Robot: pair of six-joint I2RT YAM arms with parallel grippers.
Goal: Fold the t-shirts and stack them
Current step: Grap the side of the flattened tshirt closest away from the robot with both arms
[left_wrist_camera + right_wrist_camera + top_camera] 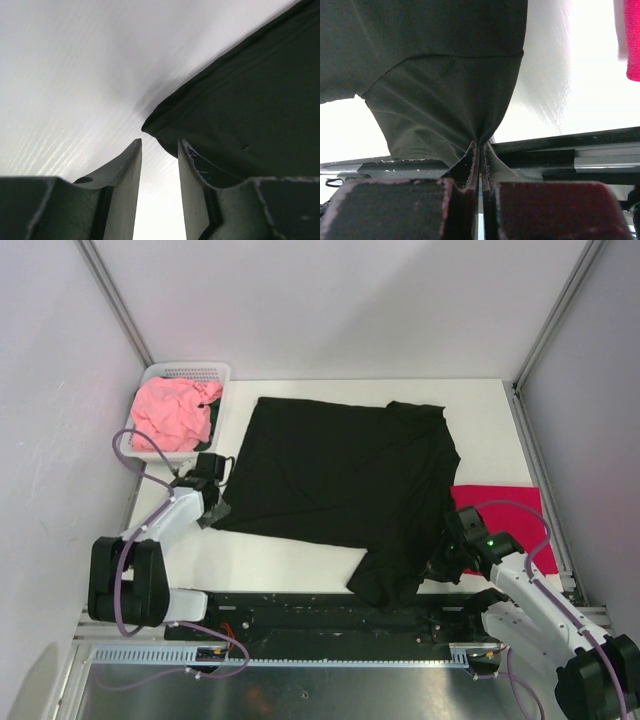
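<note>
I need to pinch the black t-shirt's near corner [219,526] [153,127] with my left gripper next, across from where my right gripper holds it. Then I will fold the near side of the t-shirt over.
A black t-shirt [340,475] lies spread over the middle of the white table, with one part trailing toward the near edge. My left gripper [213,510] stands open at its near left corner. In the left wrist view that corner [150,125] lies just ahead of the gripper [160,146], and the cloth's edge and the table show between the fingers. My right gripper [438,567] is shut on the near right part of the black t-shirt [445,65], the cloth puckering into the gripper [482,143]. A crimson t-shirt [510,508] lies flat at the right, partly under the right arm. A salmon pink t-shirt [172,412] is bunched in the basket.
The white mesh basket [215,373] stands at the table's back left corner. A black rail [320,608] with cables runs along the near edge between the arm bases. Metal frame posts and white walls close in the table on three sides.
</note>
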